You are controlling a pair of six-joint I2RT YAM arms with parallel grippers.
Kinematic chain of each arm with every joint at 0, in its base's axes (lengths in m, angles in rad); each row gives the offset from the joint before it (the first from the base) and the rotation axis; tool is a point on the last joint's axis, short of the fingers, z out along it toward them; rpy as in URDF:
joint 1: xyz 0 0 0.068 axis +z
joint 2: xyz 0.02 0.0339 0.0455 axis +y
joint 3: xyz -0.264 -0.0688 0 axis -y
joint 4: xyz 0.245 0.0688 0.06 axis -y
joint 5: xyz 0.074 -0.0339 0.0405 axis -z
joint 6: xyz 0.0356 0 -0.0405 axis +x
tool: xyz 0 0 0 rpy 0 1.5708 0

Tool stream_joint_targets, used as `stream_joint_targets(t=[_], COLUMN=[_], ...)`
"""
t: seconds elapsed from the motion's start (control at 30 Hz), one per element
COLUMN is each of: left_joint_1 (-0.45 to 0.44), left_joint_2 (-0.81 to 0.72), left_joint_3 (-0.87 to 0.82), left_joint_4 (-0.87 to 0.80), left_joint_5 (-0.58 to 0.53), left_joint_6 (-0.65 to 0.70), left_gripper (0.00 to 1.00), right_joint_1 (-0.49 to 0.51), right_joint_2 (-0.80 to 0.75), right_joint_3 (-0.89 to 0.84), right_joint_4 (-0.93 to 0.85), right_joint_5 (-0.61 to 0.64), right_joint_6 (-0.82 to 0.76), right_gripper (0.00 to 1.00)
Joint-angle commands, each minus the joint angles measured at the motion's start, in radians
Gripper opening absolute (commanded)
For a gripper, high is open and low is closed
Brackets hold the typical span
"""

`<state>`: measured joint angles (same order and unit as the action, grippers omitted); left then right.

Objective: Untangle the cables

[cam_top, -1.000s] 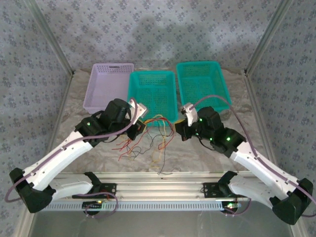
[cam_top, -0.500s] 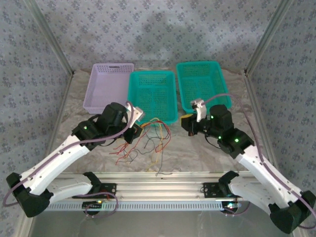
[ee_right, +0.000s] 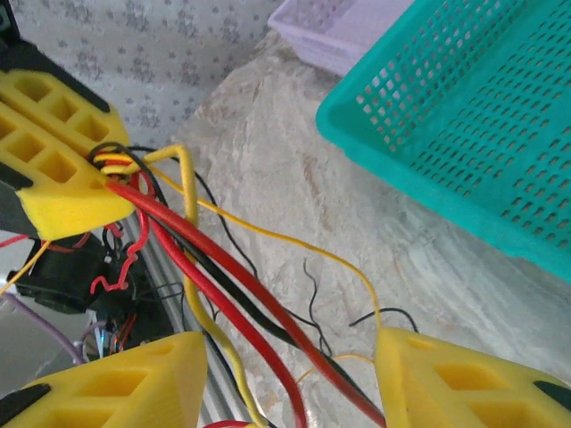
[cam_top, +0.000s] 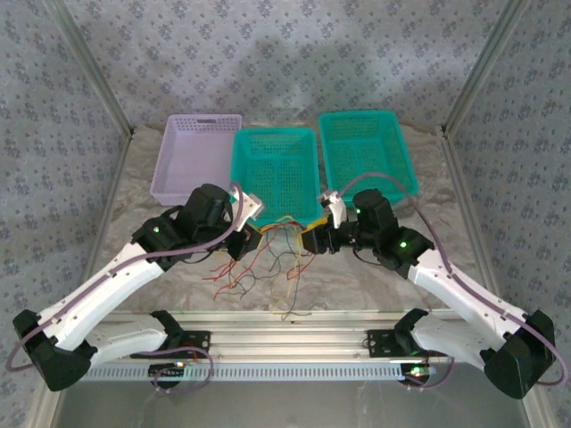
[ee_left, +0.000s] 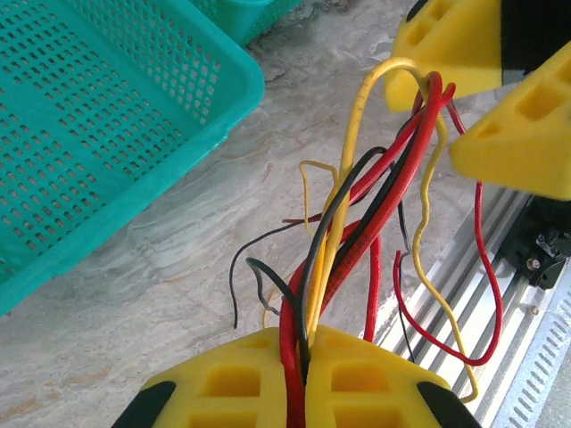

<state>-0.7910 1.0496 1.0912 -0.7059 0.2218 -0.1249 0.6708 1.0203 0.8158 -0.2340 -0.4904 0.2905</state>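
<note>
My right gripper grips the heap of cables across the red cables next, beside my left gripper's pinch. This leaves my left gripper free to untangle.
The cables (cam_top: pixel 278 251) are a bunch of thin red, yellow and black wires trailing over the marble table toward the front rail. My left gripper (cam_top: pixel 252 234) is shut on one end of the bunch; in the left wrist view red, black and yellow cables (ee_left: pixel 357 223) run out from between its closed pads (ee_left: pixel 308 361). My right gripper (cam_top: pixel 312 239) stands open close beside it. In the right wrist view several cables (ee_right: pixel 214 267) pass through the gap between its fingers (ee_right: pixel 290 379), and neither pad presses on them. The left gripper's yellow pads (ee_right: pixel 53 174) pinch the bunch at upper left.
Three baskets line the back of the table: a lilac one (cam_top: pixel 169 174), a teal one (cam_top: pixel 239 178) in the middle and a second teal one (cam_top: pixel 326 152) at the right. The middle basket's rim (ee_right: pixel 419 169) lies just behind both grippers. A slotted metal rail (cam_top: pixel 285 343) runs along the front edge.
My right gripper let go, drew back to the right, then came back left to the bunch with its jaws open. The left gripper kept its hold and shifted only slightly.
</note>
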Motion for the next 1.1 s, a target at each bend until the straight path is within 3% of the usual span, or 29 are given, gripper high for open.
stream_joint_targets(t=[0.0,0.1,0.23,0.27,0.5,0.63,0.73,0.8,0.87,0.9,1.03,1.07], left_joint_1=[0.006,0.006,0.006,0.007,0.006,0.006,0.007,0.006,0.007,0.007,0.008,0.008], left_joint_2=[-0.002,-0.002,-0.001,-0.001,0.007,0.015,0.013,0.009,0.004,0.002,0.004,0.009], left_joint_3=[0.042,0.043,0.04,0.04,0.045,0.048,0.043,0.034,0.022,0.015,-0.008,-0.012], left_joint_4=[0.022,0.023,0.02,0.02,-0.012,-0.029,-0.04,-0.046,-0.049,-0.046,-0.002,0.016], left_joint_5=[0.025,0.021,0.016,0.014,-0.02,-0.041,-0.059,-0.078,-0.091,-0.089,-0.069,-0.041], left_joint_6=[-0.01,-0.009,-0.006,-0.004,0.012,0.021,0.026,0.032,0.036,0.036,0.006,-0.014], left_gripper=[0.0,0.0,0.0,0.0,0.0,0.24,0.29,0.21,0.02,0.0,0.02,0.21], right_joint_1=[0.013,0.015,0.012,0.01,-0.003,-0.021,-0.068,-0.12,-0.182,-0.208,-0.26,-0.26], right_joint_2=[0.001,-0.007,-0.031,-0.036,-0.092,-0.109,-0.162,-0.194,-0.214,-0.217,-0.229,-0.231], right_joint_3=[0.004,0.003,0.006,0.009,0.032,0.058,0.047,0.042,0.041,0.041,0.029,0.027], right_joint_4=[0.011,0.006,-0.014,-0.025,-0.1,-0.159,-0.15,-0.141,-0.136,-0.13,-0.03,-0.003], right_joint_5=[-0.007,0.004,0.04,0.05,0.161,0.301,0.372,0.369,0.329,0.285,0.101,0.054], right_joint_6=[-0.026,-0.027,-0.031,-0.034,-0.055,-0.049,-0.01,0.017,0.051,0.063,0.125,0.141], right_gripper=[0.49,0.34,0.03,0.0,0.0,0.0,0.0,0.0,0.0,0.0,0.0,0.0])
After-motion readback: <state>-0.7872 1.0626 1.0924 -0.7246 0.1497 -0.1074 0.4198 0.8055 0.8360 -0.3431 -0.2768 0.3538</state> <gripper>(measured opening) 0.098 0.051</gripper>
